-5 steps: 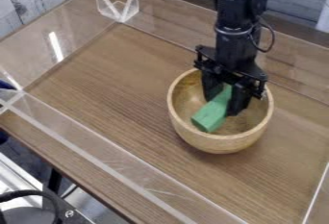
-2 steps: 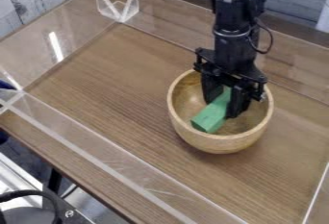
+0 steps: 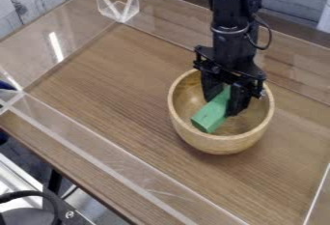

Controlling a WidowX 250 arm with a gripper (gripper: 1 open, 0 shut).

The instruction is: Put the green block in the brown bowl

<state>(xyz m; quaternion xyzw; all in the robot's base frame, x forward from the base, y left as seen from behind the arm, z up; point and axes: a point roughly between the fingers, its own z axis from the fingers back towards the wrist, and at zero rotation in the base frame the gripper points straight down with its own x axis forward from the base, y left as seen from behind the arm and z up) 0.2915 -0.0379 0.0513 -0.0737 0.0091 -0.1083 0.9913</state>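
I should let go of the block with my gripper, since its lower end is inside the thick rim and the green block [image 3: 213,112] would rest in the brown bowl if I opened now.
The brown bowl [image 3: 222,132], round light wood with a thick rim, sits right of the table's middle. The green block [image 3: 213,112] is inside it, tilted, its lower end near the bowl's floor and its upper end up between the fingers. My black gripper [image 3: 233,96] points straight down into the bowl and is shut on the block's upper part, one finger on each side. The block's top end is partly hidden by the fingers.
The wooden tabletop [image 3: 116,74] is ringed by a low clear plastic wall [image 3: 52,123]. A clear bracket [image 3: 119,5] stands at the back left. The arm's black column [image 3: 233,16] rises above the bowl.
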